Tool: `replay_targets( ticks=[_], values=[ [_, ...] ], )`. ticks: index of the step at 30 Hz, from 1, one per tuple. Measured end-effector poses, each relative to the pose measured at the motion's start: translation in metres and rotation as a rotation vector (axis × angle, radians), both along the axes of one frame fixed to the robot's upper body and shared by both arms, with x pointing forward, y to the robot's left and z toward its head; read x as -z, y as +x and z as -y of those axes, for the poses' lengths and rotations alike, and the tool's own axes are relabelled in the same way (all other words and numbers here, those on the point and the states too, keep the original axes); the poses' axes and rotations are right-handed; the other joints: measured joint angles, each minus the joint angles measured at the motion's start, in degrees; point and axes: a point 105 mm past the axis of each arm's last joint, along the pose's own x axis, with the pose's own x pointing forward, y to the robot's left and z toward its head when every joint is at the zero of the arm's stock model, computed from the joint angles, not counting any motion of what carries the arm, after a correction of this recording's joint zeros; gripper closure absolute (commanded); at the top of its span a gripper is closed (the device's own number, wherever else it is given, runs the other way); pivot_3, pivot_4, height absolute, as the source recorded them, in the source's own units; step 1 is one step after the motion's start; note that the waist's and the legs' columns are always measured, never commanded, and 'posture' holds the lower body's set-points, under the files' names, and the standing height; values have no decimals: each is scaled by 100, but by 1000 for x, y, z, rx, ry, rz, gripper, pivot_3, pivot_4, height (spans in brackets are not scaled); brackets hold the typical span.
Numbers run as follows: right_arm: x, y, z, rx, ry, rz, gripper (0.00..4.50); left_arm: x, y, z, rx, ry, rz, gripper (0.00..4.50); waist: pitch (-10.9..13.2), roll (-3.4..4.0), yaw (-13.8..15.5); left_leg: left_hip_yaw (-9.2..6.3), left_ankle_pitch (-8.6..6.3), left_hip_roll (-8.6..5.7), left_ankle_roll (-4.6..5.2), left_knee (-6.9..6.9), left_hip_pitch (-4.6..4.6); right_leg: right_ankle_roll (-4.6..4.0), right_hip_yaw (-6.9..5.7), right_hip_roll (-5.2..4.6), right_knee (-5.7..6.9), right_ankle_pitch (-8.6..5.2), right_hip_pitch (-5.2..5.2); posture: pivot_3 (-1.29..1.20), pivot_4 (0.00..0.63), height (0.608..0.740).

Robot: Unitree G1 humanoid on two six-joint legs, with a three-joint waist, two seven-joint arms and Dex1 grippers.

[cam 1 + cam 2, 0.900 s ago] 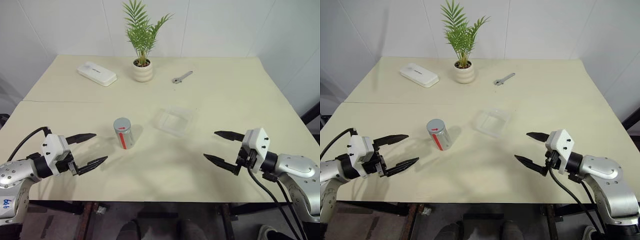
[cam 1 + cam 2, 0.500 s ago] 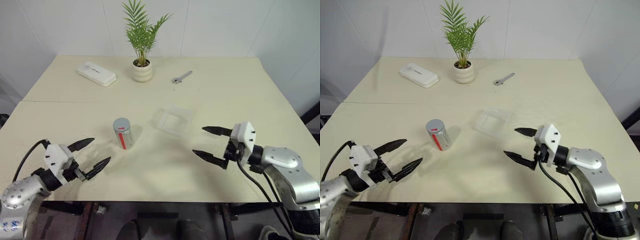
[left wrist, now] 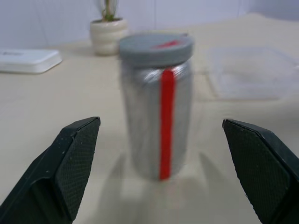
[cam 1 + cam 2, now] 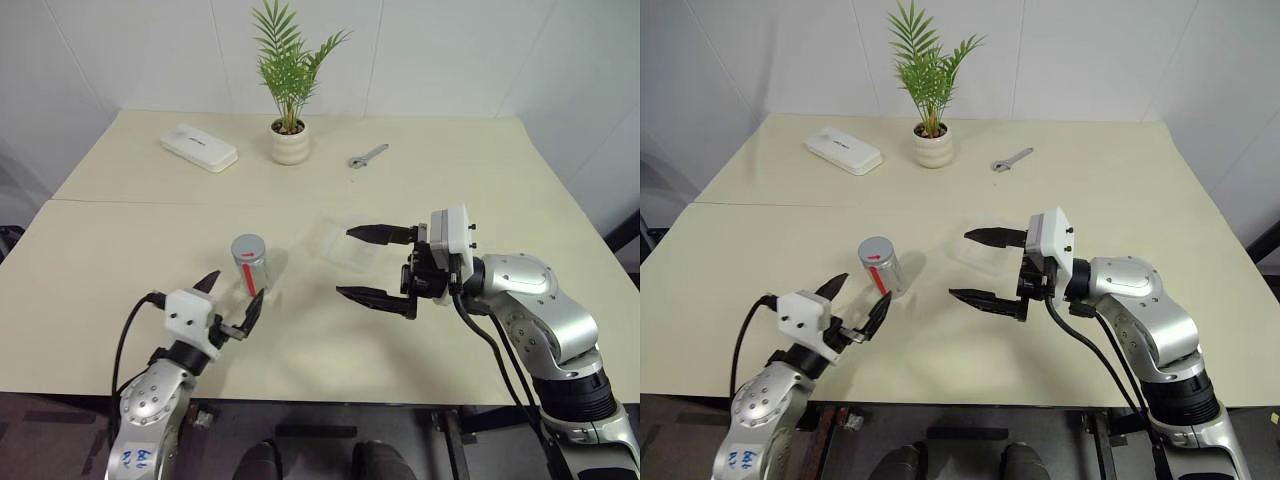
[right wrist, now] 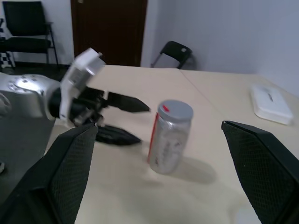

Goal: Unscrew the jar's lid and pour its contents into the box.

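The silvery jar (image 4: 249, 266) is still beyond the fingers of my left gripper, so they would miss it if they closed now, and my gripper should move about 5 cm outward, toward the jar, and about 1 cm down first.
The silvery jar (image 4: 249, 266) with its red stripe stands upright on the table, its grey lid (image 4: 247, 246) screwed on. The contents are hidden inside. My left gripper (image 4: 235, 292) is open just in front of the jar, pointing at it, both fingers still short of it and not touching. My right gripper (image 4: 345, 262) is open too, turned sideways toward the jar from the right, a short gap away. It hovers in front of the clear box (image 4: 338, 238), which lies right of the jar and is partly covered by it.
At the back of the table stand a white plant pot (image 4: 290, 146) with a palm, a white oblong case (image 4: 198, 147) and a wrench (image 4: 366, 155). The table's near edge (image 4: 330, 398) runs just behind my left wrist.
My left gripper has swung in from the left and now faces the jar closely. My right gripper has moved left and up from the right side to beside the jar. Both stayed open.
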Motion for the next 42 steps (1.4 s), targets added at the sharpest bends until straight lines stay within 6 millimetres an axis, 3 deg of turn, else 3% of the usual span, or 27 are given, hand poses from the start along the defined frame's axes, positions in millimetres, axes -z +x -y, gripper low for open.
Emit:
replay_targets(
  ticks=[10, 18, 21, 27, 30, 37, 42],
  values=[
    [4, -3, -5, -17, 2, -27, 0, 6, 19, 10, -57, 29, 9, 22, 0, 0, 7, 2, -5, -1, 3, 2, -4, 3, 0, 0, -4, 1, -1, 0, 150, 740],
    [7, -6, -7, -18, 7, -43, 0, 3, 46, 20, -131, 31, 34, 22, 0, 0, 19, 2, -6, -1, 2, 2, -5, 7, 0, 2, -6, 3, -1, 0, 150, 740],
    [9, -6, -6, -15, 7, -50, 0, 6, 50, 21, -153, 4, 28, 573, 0, 0, 17, 2, -7, -1, 2, 2, -5, 7, 0, 2, -6, 3, -1, 0, 150, 740],
    [8, -6, -7, -12, 9, -45, 0, 9, 51, 22, -152, -6, 17, 2406, 0, 0, 14, 2, -7, -1, 2, 2, -5, 8, 0, 2, -6, 3, -1, 0, 150, 740],
    [8, -5, -8, -3, 20, -36, 0, 8, 51, 21, -143, -14, 16, 2546, 0, 0, 9, 2, -7, -1, 2, 2, -5, 8, -1, 2, -5, 3, -1, 0, 150, 740],
    [3, 7, -13, 55, 70, -84, 0, -5, 39, 27, 140, -10, 34, 2546, 0, 0, -23, 2, -7, 0, 0, 2, -5, 6, -1, 2, -5, 3, -3, 0, 150, 740],
    [-18, 17, -30, 70, 95, -151, 0, -22, 28, 20, 406, 98, -10, 2546, 1, 2, -26, 2, -6, 6, -2, -6, -7, -6, -2, 3, 2, -2, -16, 0, 150, 740]
  ],
)
